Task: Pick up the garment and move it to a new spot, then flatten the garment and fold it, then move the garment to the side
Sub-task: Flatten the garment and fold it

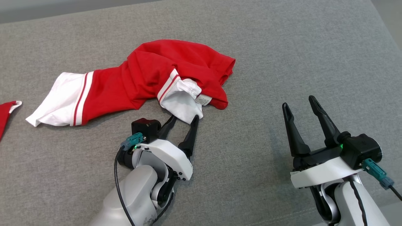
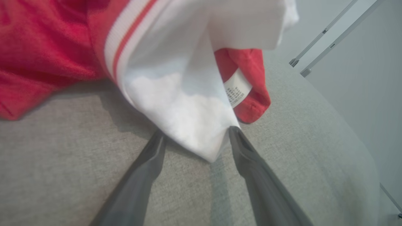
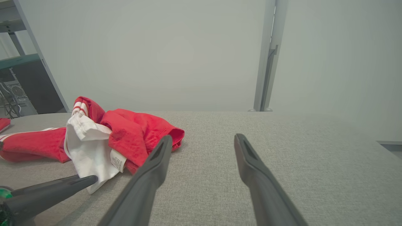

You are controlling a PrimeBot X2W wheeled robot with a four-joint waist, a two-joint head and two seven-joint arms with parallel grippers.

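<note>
The garment has a loose corner sticking out, the tip of its white cuff [image 1: 189, 115], while the red body [image 1: 165, 62] lies slack and bunched. My left gripper next needs to grab the garment there.
The garment [image 1: 150, 72] is red with white sleeve ends and red stripes, and it lies crumpled on the grey padded surface [image 1: 267, 47]. Its near white corner with a care label points toward me. My left gripper [image 1: 184, 117] stands open at that corner, one finger on each side of the white cloth. In the left wrist view the garment's white tip [image 2: 188, 125] sits between the left gripper's [image 2: 196, 133] spread jaws. To the right, my right gripper [image 1: 298, 102] is open and empty, well apart from the cloth. The right wrist view has the garment [image 3: 132, 131] left of the right gripper [image 3: 203, 137].
Another piece of red and white cloth [image 1: 6, 113] pokes in at the left edge. A metal post [image 3: 267, 62] rises behind the surface's far edge, and a shelf frame [image 3: 19, 59] stands at the left. Bare grey surface lies around my right gripper.
</note>
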